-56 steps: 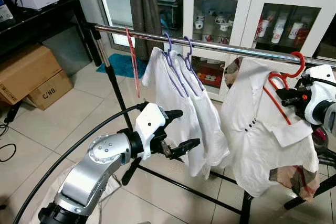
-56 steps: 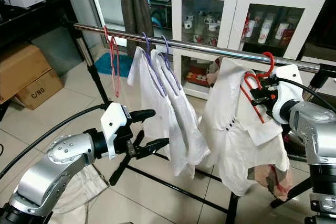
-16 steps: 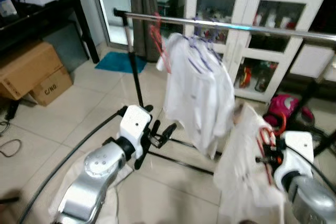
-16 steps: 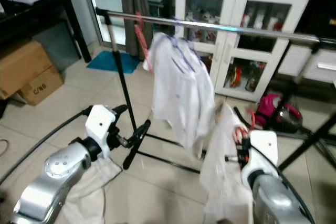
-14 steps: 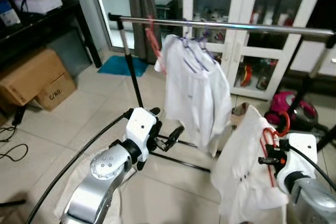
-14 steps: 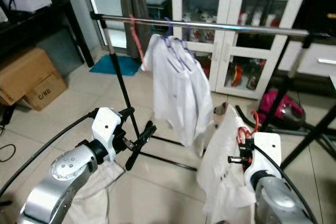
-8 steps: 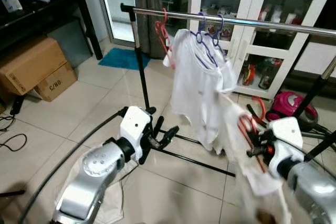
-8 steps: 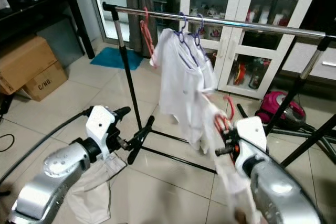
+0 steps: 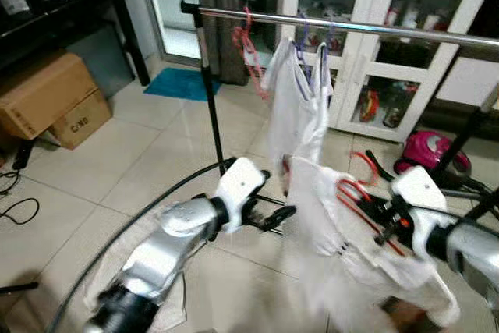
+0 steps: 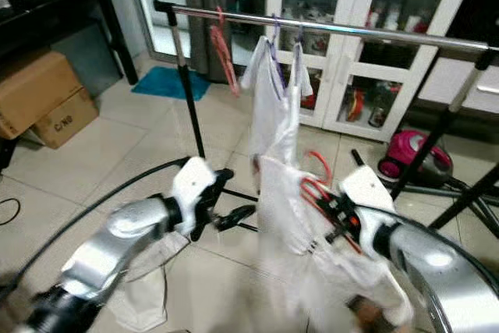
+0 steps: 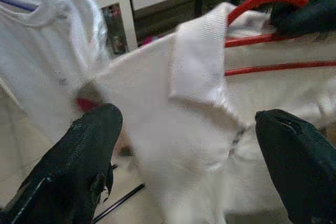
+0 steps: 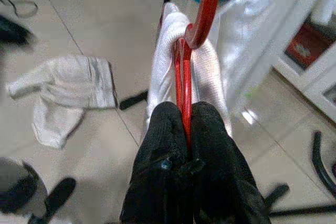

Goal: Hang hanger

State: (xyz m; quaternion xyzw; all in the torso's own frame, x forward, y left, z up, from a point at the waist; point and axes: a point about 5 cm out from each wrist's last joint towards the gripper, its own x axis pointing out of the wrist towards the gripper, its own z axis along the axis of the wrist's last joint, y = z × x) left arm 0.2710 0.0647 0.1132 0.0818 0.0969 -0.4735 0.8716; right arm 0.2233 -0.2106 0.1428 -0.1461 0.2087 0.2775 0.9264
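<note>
My left gripper grabs the shirt by the ribbed collar [image 11: 198, 64] next, which stands up in a thick fold while the shirt body [image 11: 163, 140] hangs slack.
My right gripper [image 12: 185, 113] is shut on the neck of a red hanger [image 12: 202, 9], held low in front of me. A white shirt [image 9: 343, 247] with a collar drapes from the red hanger [image 9: 360, 193] and is blurred. To the left of the shirt, my left gripper [image 9: 274, 217] is open. In its wrist view the left gripper [image 11: 191, 129] has its black fingers [image 11: 86, 150] spread wide before the shirt's collar [image 11: 197, 66]. The steel rail [image 9: 390, 27] stands behind and above, carrying two white shirts [image 9: 300, 103] on purple hangers and empty red hangers [image 9: 246, 40].
The rack's black legs [image 9: 209, 107] stand on the tiled floor. Cardboard boxes [image 9: 47, 103] and a black table are at the left, a white glass-door cabinet [image 9: 374, 5] behind the rail, a pink vacuum [image 9: 433, 154] at the right. A white cloth [image 12: 68, 93] lies on the floor.
The hanger with its shirt hung at the rail 3.5 s ago; it is now off the rail, held low. The camera has backed away and shifted. The left gripper has come up beside the shirt.
</note>
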